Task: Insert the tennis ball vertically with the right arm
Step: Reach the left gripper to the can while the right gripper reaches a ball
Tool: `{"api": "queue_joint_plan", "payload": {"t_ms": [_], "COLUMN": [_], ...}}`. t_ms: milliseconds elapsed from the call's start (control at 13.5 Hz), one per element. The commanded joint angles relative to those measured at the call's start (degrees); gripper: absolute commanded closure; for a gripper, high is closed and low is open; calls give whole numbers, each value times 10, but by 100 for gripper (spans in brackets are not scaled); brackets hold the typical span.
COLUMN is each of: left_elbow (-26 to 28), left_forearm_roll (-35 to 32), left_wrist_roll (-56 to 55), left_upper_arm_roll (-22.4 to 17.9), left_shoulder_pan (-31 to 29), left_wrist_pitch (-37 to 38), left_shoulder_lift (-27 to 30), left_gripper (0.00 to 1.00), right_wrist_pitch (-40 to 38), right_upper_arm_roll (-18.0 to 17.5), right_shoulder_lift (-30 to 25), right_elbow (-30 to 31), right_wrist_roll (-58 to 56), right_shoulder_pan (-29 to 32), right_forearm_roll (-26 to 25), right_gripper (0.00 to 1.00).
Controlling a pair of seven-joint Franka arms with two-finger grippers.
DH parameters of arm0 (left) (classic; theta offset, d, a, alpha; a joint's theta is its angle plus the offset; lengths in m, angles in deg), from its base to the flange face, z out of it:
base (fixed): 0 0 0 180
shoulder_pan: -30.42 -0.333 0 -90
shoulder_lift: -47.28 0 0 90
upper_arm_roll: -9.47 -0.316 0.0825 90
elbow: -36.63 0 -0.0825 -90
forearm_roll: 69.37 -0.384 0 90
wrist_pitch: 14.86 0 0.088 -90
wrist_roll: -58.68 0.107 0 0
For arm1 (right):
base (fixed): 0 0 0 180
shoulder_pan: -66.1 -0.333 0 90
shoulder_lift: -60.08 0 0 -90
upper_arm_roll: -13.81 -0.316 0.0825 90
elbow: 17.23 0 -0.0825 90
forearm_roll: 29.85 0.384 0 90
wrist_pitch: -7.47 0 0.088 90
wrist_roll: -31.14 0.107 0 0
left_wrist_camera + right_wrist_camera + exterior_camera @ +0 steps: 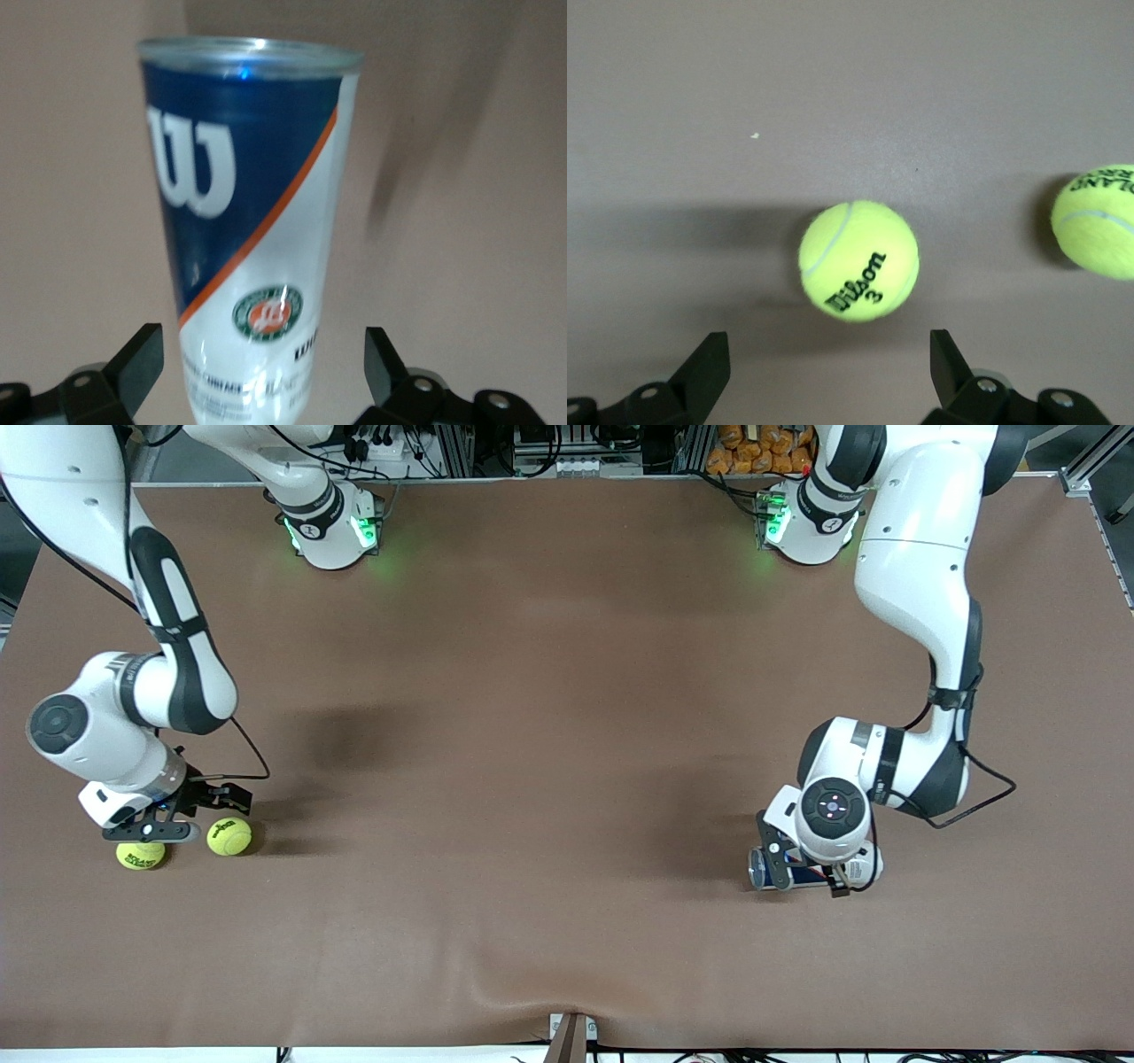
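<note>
My right gripper needs to move down about 5 cm toward the Wilson ball first and then close on it. The fingers stop short of the ball with mat between them, so they would miss if they closed now.
Two yellow tennis balls lie near the right arm's end of the table. One, marked Wilson 3, shows centred in the right wrist view. The other ball lies slightly nearer the front camera and shows at the edge of that wrist view. My right gripper is open and empty, low over the table beside the Wilson ball. A blue and white Wilson ball can lies on its side toward the left arm's end. My left gripper is open, its fingers on either side of the can, apart from it.
The brown table mat stretches between the two arms. Both arm bases stand along the table edge farthest from the front camera. A small bracket sits at the table edge nearest that camera.
</note>
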Motion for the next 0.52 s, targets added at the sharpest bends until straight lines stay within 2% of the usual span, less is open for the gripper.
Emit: {"api": "queue_joint_plan", "payload": {"t_ms": [0,444], "left_elbow": [-10,-10], "left_forearm_roll": [-30,-32], "left_wrist_roll": [-1,-7], "left_upper_arm_roll": [-2,-3], "left_shoulder_pan": [5,5], "left_wrist_pitch": [-15,-32], "left_shoulder_lift": [-22,-39], "left_gripper": [0,0], "right_wrist_pitch": [46,107], "right_upper_arm_roll": [-2,-3], "right_shoulder_lift": [19,51], "right_elbow": [14,12], "right_wrist_roll": [-32,-35], "right_shoulder_pan": [10,13], "right_forearm_roll": [10,27], "right_gripper": [0,0]}}
